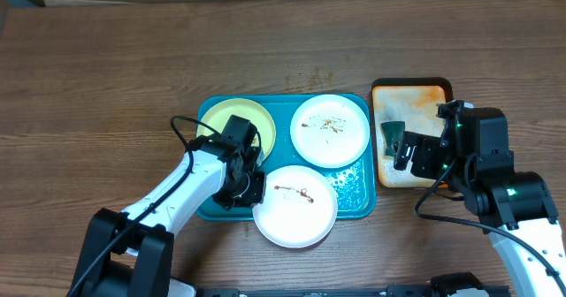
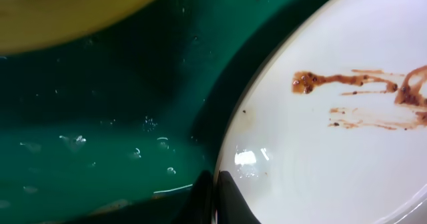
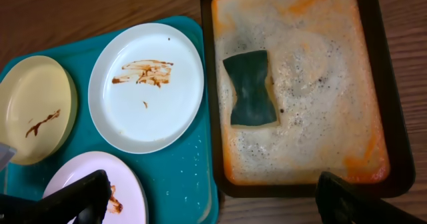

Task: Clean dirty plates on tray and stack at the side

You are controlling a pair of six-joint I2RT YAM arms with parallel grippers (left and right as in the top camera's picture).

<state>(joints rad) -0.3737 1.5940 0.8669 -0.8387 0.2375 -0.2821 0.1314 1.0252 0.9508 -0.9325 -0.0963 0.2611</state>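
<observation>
Next, my right gripper grabs the dark green sponge across its narrow middle, leaving the sponge's wide ends free to clean dirty plates.
A teal tray (image 1: 354, 195) holds three plates. A pale yellow-green plate (image 1: 232, 116) lies at its back left, a white plate (image 1: 331, 129) with brown smears at its back right, and a second smeared white plate (image 1: 296, 206) at the front, overhanging the tray's front rim. My left gripper (image 1: 253, 189) is shut on the left rim of that front plate (image 2: 333, 137). My right gripper (image 1: 409, 149) is open and empty above the orange tray. In the right wrist view the back white plate (image 3: 147, 87), the yellow-green plate (image 3: 33, 107) and the teal tray (image 3: 187, 177) show.
A smaller orange, black-rimmed tray (image 1: 433, 92) with soapy foam stands right of the teal tray; a dark green sponge (image 1: 393, 133) lies in it, also in the right wrist view (image 3: 252, 89). Bare wooden table (image 1: 106, 76) surrounds both trays.
</observation>
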